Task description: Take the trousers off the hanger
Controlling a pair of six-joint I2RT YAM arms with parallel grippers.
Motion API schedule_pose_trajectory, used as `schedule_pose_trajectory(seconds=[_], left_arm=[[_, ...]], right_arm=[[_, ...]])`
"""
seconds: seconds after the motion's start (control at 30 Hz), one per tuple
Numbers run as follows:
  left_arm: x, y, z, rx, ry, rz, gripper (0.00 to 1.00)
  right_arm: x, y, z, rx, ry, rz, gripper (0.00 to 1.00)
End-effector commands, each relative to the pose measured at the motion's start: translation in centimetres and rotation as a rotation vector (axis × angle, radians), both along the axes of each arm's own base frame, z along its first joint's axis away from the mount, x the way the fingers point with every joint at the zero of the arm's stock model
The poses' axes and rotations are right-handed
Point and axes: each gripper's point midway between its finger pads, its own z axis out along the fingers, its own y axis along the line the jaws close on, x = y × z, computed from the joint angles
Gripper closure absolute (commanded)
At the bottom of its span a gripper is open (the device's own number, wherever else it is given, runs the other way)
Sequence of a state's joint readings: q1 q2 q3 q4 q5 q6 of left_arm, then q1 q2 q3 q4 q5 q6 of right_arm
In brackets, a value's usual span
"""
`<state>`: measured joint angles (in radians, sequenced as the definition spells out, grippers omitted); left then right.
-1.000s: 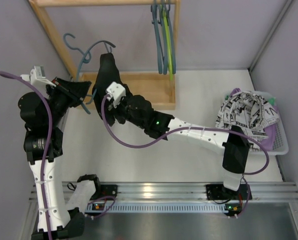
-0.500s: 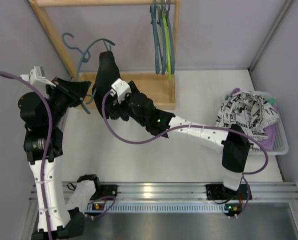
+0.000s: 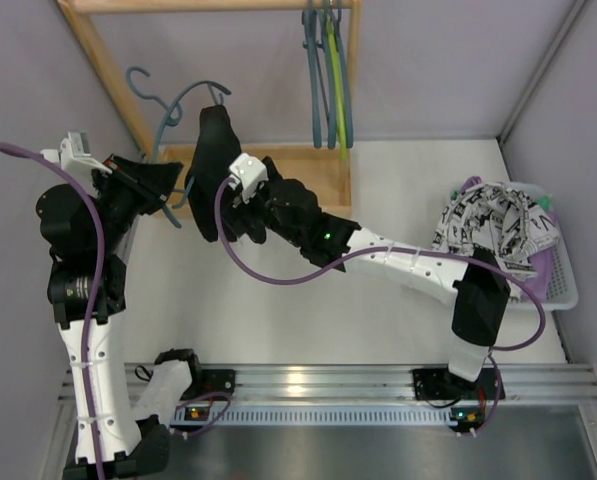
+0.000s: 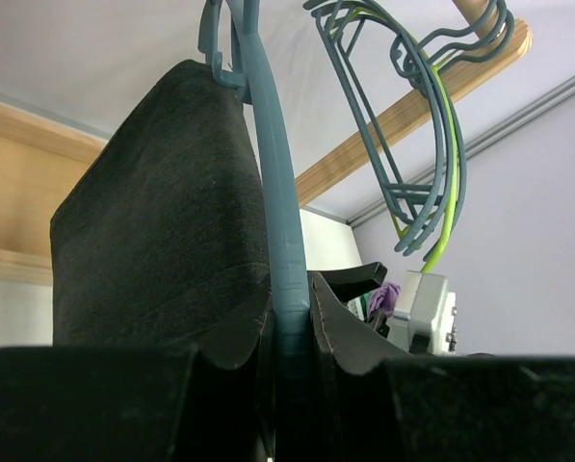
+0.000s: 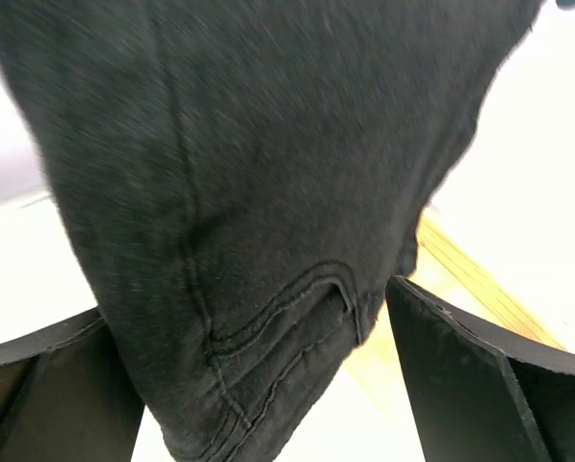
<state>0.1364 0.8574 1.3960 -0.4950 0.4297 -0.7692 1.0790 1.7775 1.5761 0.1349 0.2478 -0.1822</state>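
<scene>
The right gripper grabs the black trousers [image 3: 212,160] by the lower end [image 3: 224,217] next, to take them off the teal hanger, which stays held in the left gripper.
The plain black trousers [image 3: 212,160] hang from a teal hanger [image 3: 168,110] in front of the wooden rack. My left gripper [image 3: 168,185] is shut on the hanger's teal bar [image 4: 289,289], with the black trousers [image 4: 162,221] draped to its right. My right gripper [image 3: 228,215] is open, with the lower end of the black trousers [image 5: 268,192] hanging between its two fingers [image 5: 480,385]. The white black-printed trousers [image 3: 493,230] and the purple trousers [image 3: 544,266] lie in a basket at the right.
A wooden rack with a base board [image 3: 298,175] stands at the back. Several bare teal and green hangers [image 3: 328,80] hang on its rod and also show in the left wrist view [image 4: 422,144]. The white basket [image 3: 563,292] sits by the right wall.
My right gripper has moved a little to the right, staying open around the lower end of the black trousers. The left arm and the hanger have stayed still.
</scene>
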Motion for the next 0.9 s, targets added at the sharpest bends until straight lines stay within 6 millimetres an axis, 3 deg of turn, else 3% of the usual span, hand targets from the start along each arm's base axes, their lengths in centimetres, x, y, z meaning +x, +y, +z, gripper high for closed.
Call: schedule_pose_trajectory(seconds=[0.0, 0.23, 0.7, 0.73, 0.87], left_arm=[[-1.8, -0.5, 5.8, 0.012, -0.229, -0.015, 1.0], [-1.6, -0.5, 5.7, 0.004, -0.22, -0.021, 1.0], [-1.6, -0.8, 5.7, -0.012, -0.211, -0.04, 1.0], [-1.7, -0.8, 5.8, -0.013, -0.213, -0.041, 1.0], [-1.8, -0.9, 5.9, -0.002, -0.221, -0.041, 1.0]], right_arm=[[-2.9, 0.5, 5.5, 0.133, -0.047, 0.118, 0.04], [-4.6, 2.0, 5.3, 0.123, -0.027, 0.124, 0.01], [-0.9, 2.7, 4.3, 0.098, -0.045, -0.023, 0.02], [-0.7, 2.7, 4.1, 0.094, -0.049, -0.027, 0.03], [0.5, 2.2, 3.7, 0.084, -0.058, -0.064, 0.27]])
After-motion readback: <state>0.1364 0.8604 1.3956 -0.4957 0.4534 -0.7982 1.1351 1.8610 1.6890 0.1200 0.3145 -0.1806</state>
